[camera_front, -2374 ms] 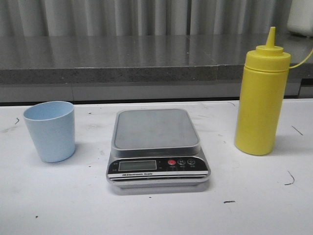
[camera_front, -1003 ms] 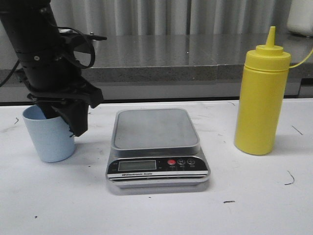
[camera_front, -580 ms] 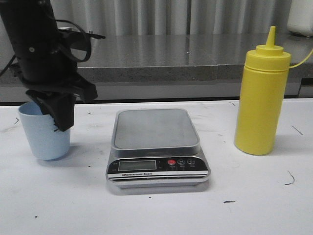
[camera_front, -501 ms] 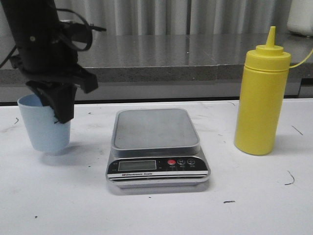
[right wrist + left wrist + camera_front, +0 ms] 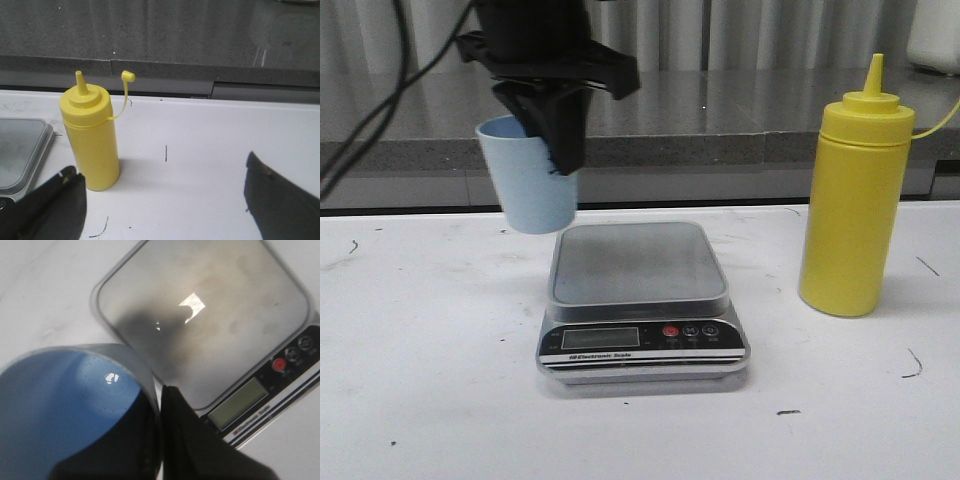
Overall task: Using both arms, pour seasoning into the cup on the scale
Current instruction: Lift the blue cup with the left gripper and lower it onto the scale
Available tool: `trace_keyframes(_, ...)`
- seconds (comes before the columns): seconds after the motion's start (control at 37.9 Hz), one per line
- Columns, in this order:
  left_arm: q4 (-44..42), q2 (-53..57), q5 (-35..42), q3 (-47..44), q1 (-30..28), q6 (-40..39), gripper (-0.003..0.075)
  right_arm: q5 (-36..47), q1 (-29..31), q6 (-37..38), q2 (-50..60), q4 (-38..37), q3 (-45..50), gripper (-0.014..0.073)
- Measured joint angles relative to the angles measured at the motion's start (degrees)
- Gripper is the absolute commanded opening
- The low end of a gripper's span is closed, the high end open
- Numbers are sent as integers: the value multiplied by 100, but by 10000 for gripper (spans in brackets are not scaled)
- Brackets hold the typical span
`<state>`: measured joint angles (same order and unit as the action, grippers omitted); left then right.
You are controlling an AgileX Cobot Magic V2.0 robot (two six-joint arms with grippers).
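My left gripper needs to move the blue cup about 6 cm across, over the scale's platform, and about 2 cm down before it opens, because the cup's base is hanging beside and above the scale's platform [image 5: 210, 315].
My left gripper [image 5: 555, 120] is shut on the rim of the pale blue cup [image 5: 525, 180] and holds it in the air, just left of and above the silver scale [image 5: 638, 265]. In the left wrist view one finger is inside the cup [image 5: 60, 405] and one outside, with the scale's platform [image 5: 210, 315] beyond. The yellow seasoning bottle [image 5: 855, 205] stands upright on the table right of the scale. My right gripper [image 5: 162, 200] is open and empty, with the bottle [image 5: 90, 137] ahead near one finger; it does not show in the front view.
The white table [image 5: 440, 400] has a few dark scuff marks. A grey stone ledge [image 5: 720, 120] runs along the back. The bottle's loose cap [image 5: 128, 76] hangs from a thin strap beside the nozzle.
My left gripper closed on the cup, lifted it off the table at the left and carried it up and right toward the scale. Bottle and scale have not moved.
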<state>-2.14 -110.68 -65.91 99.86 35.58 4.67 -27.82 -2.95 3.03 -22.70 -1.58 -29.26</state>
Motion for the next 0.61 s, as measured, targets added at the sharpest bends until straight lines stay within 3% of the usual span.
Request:
trace_keyframes(0.29, 34, -612, -23, 692, 509, 3, -20, 0, 0, 0, 0, 0, 0, 652)
trace_keyframes(0.61, 44, -799, -23, 762, 560, 12, -15, 0, 0, 0, 0, 0, 0, 652)
